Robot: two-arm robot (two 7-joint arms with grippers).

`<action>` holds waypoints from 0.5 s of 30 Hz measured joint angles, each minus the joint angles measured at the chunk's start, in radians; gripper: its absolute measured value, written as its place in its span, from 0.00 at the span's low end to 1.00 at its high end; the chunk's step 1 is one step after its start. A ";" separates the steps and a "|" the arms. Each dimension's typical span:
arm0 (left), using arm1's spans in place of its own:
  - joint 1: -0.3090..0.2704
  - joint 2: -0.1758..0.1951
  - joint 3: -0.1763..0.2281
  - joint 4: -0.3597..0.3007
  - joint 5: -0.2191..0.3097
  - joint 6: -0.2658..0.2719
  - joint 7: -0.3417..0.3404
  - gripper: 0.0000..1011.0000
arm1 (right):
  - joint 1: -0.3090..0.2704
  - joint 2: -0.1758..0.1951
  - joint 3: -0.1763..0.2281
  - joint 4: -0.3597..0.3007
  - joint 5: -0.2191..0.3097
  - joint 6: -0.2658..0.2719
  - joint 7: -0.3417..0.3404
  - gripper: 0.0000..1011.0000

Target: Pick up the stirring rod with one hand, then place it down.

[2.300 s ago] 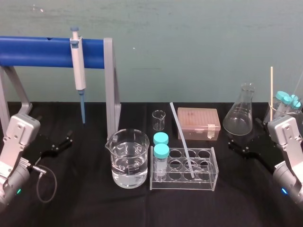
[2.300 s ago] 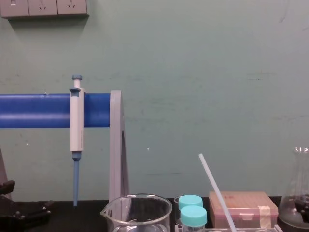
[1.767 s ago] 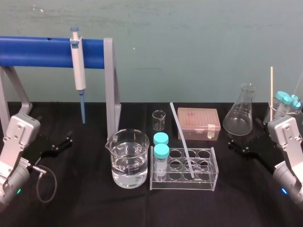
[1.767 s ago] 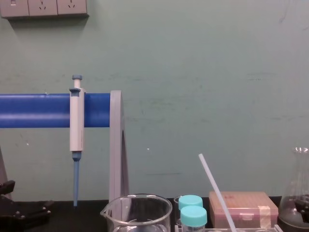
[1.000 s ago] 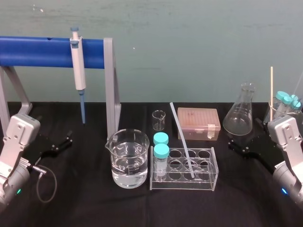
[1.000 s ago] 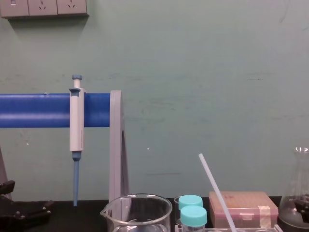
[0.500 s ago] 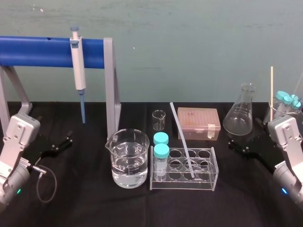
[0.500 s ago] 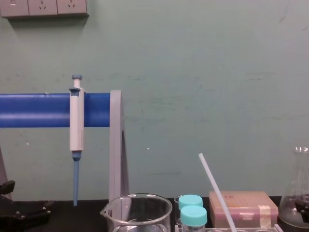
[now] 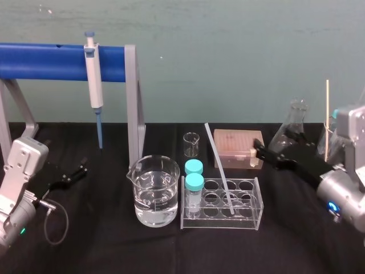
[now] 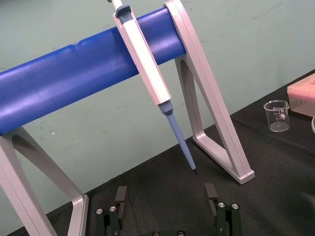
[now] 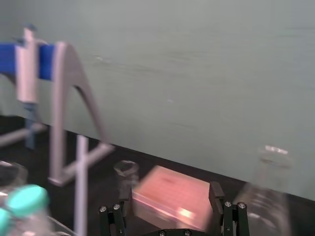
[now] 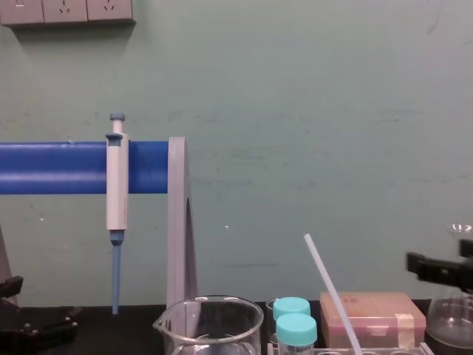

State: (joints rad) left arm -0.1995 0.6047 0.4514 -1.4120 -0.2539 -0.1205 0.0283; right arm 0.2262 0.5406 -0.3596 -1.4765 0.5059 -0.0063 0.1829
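Note:
I should reach the stirring rod with my right gripper and grab its upper part, because the rack and the blue-capped tubes crowd its lower end.
The stirring rod is a thin translucent-white rod that leans in the clear tube rack, its top tilted toward the back left. It also shows in the chest view and, blurred, in the right wrist view. My right gripper hangs open above the table, right of the rod and beside the pink box, holding nothing; its fingers stand wide apart. My left gripper rests open at the far left, near the pipette stand, with empty fingers.
A water-filled beaker stands left of the rack, with two blue-capped tubes in the rack's left end. Behind are a small beaker, a pink tip box and a conical flask. A pipette hangs on the blue stand.
My right gripper has lifted from its spot beside the flask and swung left, toward the pink box and the rack. The rod and the left arm have not moved.

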 joint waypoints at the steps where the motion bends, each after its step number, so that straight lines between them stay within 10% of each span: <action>1: 0.000 0.000 0.000 0.000 0.000 0.000 0.000 0.99 | 0.012 -0.008 0.001 -0.007 0.025 0.023 0.029 0.99; 15: 0.000 0.000 0.000 0.000 0.000 0.000 0.000 0.99 | 0.121 -0.081 -0.066 0.011 0.038 0.134 0.187 0.99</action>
State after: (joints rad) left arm -0.1995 0.6047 0.4514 -1.4120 -0.2539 -0.1205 0.0283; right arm 0.3471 0.4596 -0.4261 -1.4651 0.5439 0.1277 0.3697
